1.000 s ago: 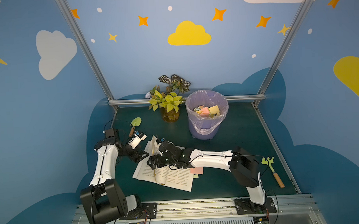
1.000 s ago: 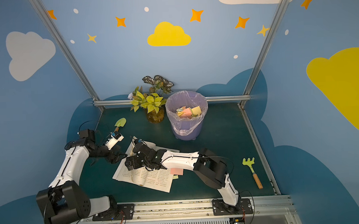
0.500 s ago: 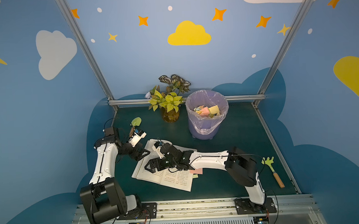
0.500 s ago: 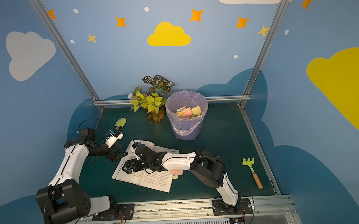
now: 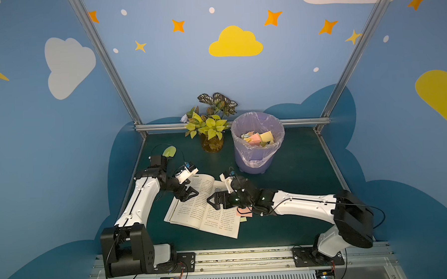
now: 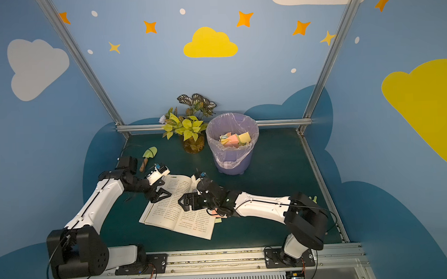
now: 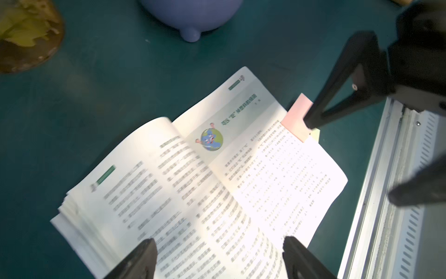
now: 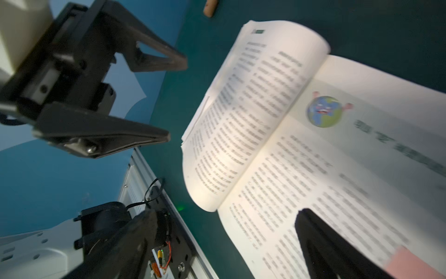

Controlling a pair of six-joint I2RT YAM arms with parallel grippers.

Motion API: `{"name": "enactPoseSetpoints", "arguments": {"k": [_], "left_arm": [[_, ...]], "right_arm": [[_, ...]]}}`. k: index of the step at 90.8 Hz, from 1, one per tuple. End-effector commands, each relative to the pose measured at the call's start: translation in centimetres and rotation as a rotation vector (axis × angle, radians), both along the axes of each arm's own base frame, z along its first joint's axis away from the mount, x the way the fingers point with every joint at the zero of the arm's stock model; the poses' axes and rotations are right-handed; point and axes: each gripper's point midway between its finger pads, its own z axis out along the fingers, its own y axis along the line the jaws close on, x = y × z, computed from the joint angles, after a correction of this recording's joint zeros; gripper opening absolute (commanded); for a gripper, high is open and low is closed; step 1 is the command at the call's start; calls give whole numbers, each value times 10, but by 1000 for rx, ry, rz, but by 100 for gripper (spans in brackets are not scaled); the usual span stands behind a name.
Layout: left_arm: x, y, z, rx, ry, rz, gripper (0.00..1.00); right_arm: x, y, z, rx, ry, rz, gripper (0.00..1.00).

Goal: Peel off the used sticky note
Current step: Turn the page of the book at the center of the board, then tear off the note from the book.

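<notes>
My right gripper will peel off the pink sticky note next, by its outer edge poking past the book's page, and will keep the page unpinched.
An open book (image 5: 202, 211) (image 6: 179, 217) lies on the green table. The used sticky note (image 5: 243, 211) (image 6: 214, 212) is pink and pokes out from the book's right page edge, partly under my right arm. It also shows in the left wrist view as a sticky note (image 7: 295, 118) and in the right wrist view as a sticky note (image 8: 410, 263). My left gripper (image 5: 187, 194) (image 7: 219, 240) hovers open over the left page, holding nothing. Over the book's middle, my right gripper (image 5: 211, 203) (image 8: 226, 212) is open and empty, a short way from the note.
A purple lined bin (image 5: 254, 159) with discarded notes stands behind the book. A potted plant (image 5: 211, 127) is left of it. A small green trowel (image 5: 170, 151) lies at the back left. A yellow-green note (image 5: 243, 219) sits under the pink one. The metal rail (image 5: 235, 256) runs along the front.
My right arm has drawn back to the right, taking its open gripper from the left page toward the book's middle. The left gripper has edged slightly right over the book.
</notes>
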Motion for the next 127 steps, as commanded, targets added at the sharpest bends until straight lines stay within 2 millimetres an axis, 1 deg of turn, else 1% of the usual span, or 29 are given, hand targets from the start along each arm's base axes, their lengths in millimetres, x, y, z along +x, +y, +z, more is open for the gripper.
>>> {"name": "enactPoseSetpoints", "arguments": {"k": [1, 2, 4, 8, 16, 20, 30, 41, 48, 52, 61, 70, 92, 106, 117, 127], "left_arm": [[2, -15, -11, 39, 17, 1, 85], [1, -19, -13, 44, 19, -9, 85], [1, -24, -16, 57, 18, -22, 85], [1, -33, -23, 84, 16, -42, 85], [-2, -51, -36, 120, 31, -91, 84], [-5, -61, -41, 125, 45, -119, 84], [-4, -77, -52, 151, 58, -158, 80], [1, -86, -70, 217, 57, -182, 76], [8, -87, -80, 271, 56, -185, 73], [13, -83, -89, 320, 58, -175, 71], [21, -78, -104, 386, 57, -168, 67], [24, -73, -112, 422, 53, -165, 66], [22, -66, -122, 459, 55, -171, 65], [20, -61, -127, 475, 59, -169, 65], [19, -61, -127, 472, 61, -169, 65], [17, -63, -125, 464, 62, -173, 65]], "right_arm": [[10, -61, -42, -91, 65, -196, 94], [12, -63, -41, -82, 66, -206, 94], [9, -73, -49, -91, 78, -221, 94], [10, -86, -57, -81, 99, -255, 93], [9, -102, -69, -71, 124, -294, 92], [9, -107, -74, -71, 135, -308, 91], [9, -115, -89, -75, 173, -331, 88], [10, -120, -105, -58, 214, -353, 84], [9, -118, -108, -37, 229, -351, 83], [9, -116, -109, -27, 236, -344, 83], [7, -107, -108, 3, 246, -302, 81], [5, -100, -103, 40, 245, -266, 79], [1, -88, -91, 131, 259, -226, 72], [-2, -81, -88, 174, 271, -203, 66], [-3, -81, -88, 167, 262, -205, 58], [0, -88, -91, 110, 241, -228, 51]]}}
